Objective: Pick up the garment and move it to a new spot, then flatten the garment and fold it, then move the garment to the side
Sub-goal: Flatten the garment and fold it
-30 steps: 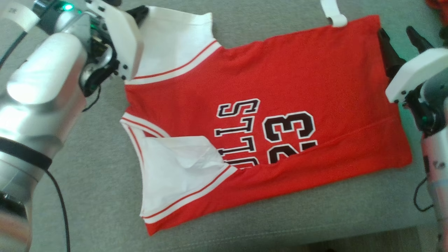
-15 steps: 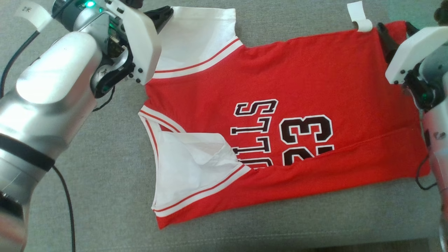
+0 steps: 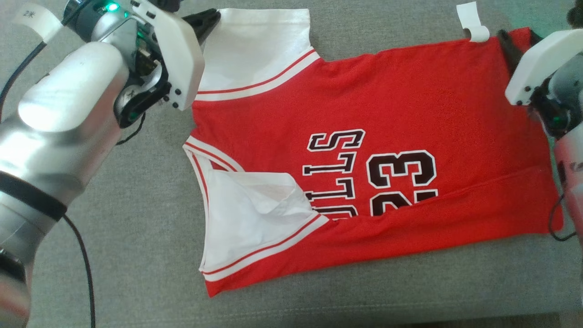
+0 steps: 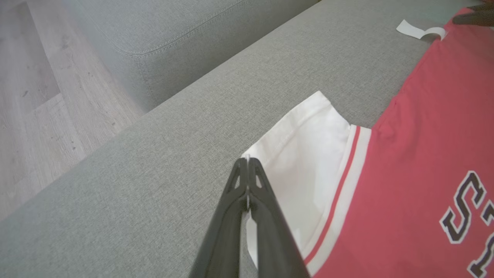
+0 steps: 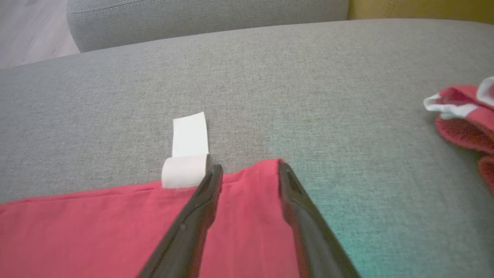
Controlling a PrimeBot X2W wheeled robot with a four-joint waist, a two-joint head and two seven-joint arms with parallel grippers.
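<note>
The red jersey needs its side folded over the lettering (image 3: 333, 169), so my right gripper should next grab the jersey by its hem corner (image 3: 522, 33) beside the white tag.
The garment (image 3: 364, 105) is a red jersey with white sleeves and black lettering, spread on a grey sofa cushion (image 3: 114, 205), its near edge folded over. My left gripper (image 3: 207, 20) is shut on the corner of the far white sleeve (image 4: 308, 154); a sliver of white cloth shows between its tips (image 4: 247, 160). My right gripper (image 3: 519, 38) stands at the far right hem corner. In the right wrist view its jaws (image 5: 249, 170) are apart, with the red corner (image 5: 262, 170) between them.
A white tag (image 5: 187, 154) curls up from the far side seam just left of my right gripper. Another red and white cloth (image 5: 463, 116) lies further right on the cushion. A second cushion (image 4: 173, 31) and wooden floor (image 4: 34, 96) lie beyond the far edge.
The head camera has shifted, so the whole picture sits further right. My right gripper has come from beside the hem's side edge onto its far corner. The left gripper keeps its hold on the sleeve.
</note>
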